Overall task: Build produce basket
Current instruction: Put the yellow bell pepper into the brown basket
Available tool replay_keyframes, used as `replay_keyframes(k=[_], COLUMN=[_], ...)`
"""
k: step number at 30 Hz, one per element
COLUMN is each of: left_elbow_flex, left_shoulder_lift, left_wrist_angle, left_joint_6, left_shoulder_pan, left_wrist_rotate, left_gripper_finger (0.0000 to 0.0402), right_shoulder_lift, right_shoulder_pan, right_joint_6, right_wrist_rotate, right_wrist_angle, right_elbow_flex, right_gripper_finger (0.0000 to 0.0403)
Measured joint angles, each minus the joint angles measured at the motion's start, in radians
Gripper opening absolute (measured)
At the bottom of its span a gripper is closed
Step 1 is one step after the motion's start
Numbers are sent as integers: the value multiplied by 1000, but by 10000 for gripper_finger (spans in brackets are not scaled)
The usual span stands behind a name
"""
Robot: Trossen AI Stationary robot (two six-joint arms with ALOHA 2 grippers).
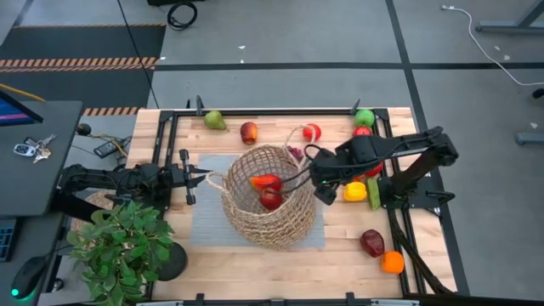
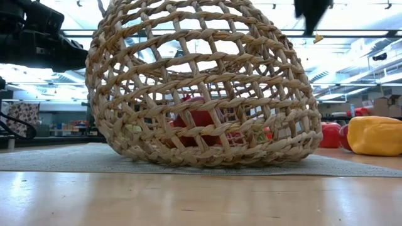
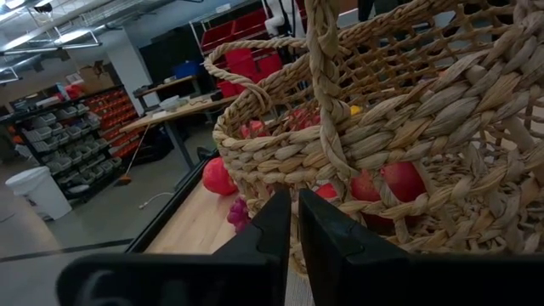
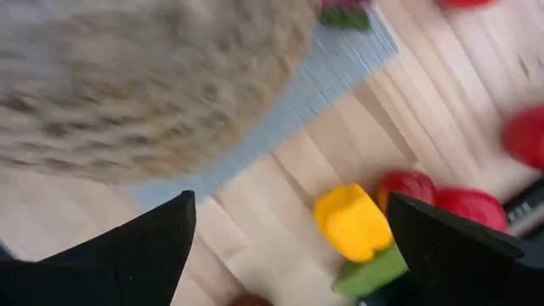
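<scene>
The robot's right gripper next needs to grab the yellow pepper by its opposite sides to fill the wicker basket.
The wicker basket (image 1: pixel 270 197) sits tipped on a grey mat (image 1: pixel 204 225), with a red-orange pepper (image 1: pixel 265 181) and a red apple (image 1: pixel 271 201) inside it. My left gripper (image 1: pixel 206 176) points level, shut, with its tips at the basket's left loop handle (image 1: pixel 215 180). My right gripper (image 1: pixel 325 192) hangs open and pointing down, just right of the basket and above the table. It holds nothing. Below it lies a yellow pepper (image 4: pixel 351 223). More produce lies on the wood: a pear (image 1: pixel 214 120), an orange (image 1: pixel 392 262) and a green apple (image 1: pixel 365 117). My left gripper (image 3: pixel 293 225) has its shut fingertips right at the basket's rim and near loop handle (image 3: pixel 327 119), coming level from the table's left. No frame shows the handle between the fingers. I cannot tell whether they touch it.
A potted green plant (image 1: pixel 123 246) stands at the near left corner. A dark red piece (image 1: pixel 372 242) lies near the orange. Red pieces (image 1: pixel 312 132) and grapes (image 1: pixel 295 153) lie behind the basket. Black rails (image 1: pixel 280 111) frame the tabletop. Bare wood shows in front of the mat.
</scene>
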Motion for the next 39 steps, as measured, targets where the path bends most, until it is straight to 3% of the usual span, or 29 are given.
replay_keyframes(k=[9,17,21,39], left_elbow_flex=[0,0,0,0], left_shoulder_lift=[0,0,0,0], left_wrist_angle=[0,0,0,0], left_joint_6=[0,0,0,0], left_shoulder_pan=[0,0,0,0], left_wrist_rotate=[0,0,0,0], left_gripper_finger=[28,35,35,36], right_shoulder_lift=[-129,-119,-109,-154], right_shoulder_pan=[6,-6,-21,-22], right_joint_6=[-8,-44,-45,-92], right_wrist_rotate=[26,12,-35,-29], right_wrist_angle=[2,17,40,248], right_elbow_flex=[-307,-519,-573,-708], right_gripper_finger=[387,389,398,399])
